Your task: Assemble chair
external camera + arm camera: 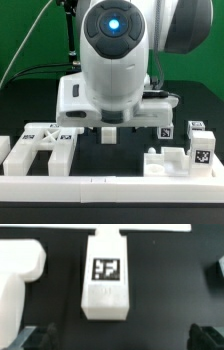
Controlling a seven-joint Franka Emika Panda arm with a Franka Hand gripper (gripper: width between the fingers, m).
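The gripper's fingers stop short of the white bar's near end (105, 313), so the gripper should first move toward the white bar and then close on the bar.
In the wrist view a long white chair bar (107, 286) with a square tag (106, 269) lies on the black table, its far end loose and close to a separate white piece (140, 227). My gripper (121, 338) is open and empty, and its dark fingertips (36, 336) stand wide apart, just short of the bar's near end. In the exterior view the arm hides most of this bar and most of the gripper (106, 134). A slotted white frame (45, 142) lies at that view's left. Small tagged cubes (201, 150) stand at its right.
A bulky rounded white part (20, 260) lies close beside the bar. A green backdrop shows behind the arm. A notched white block (163, 160) stands near the cubes. A long plain white border bar (110, 186) runs along the front.
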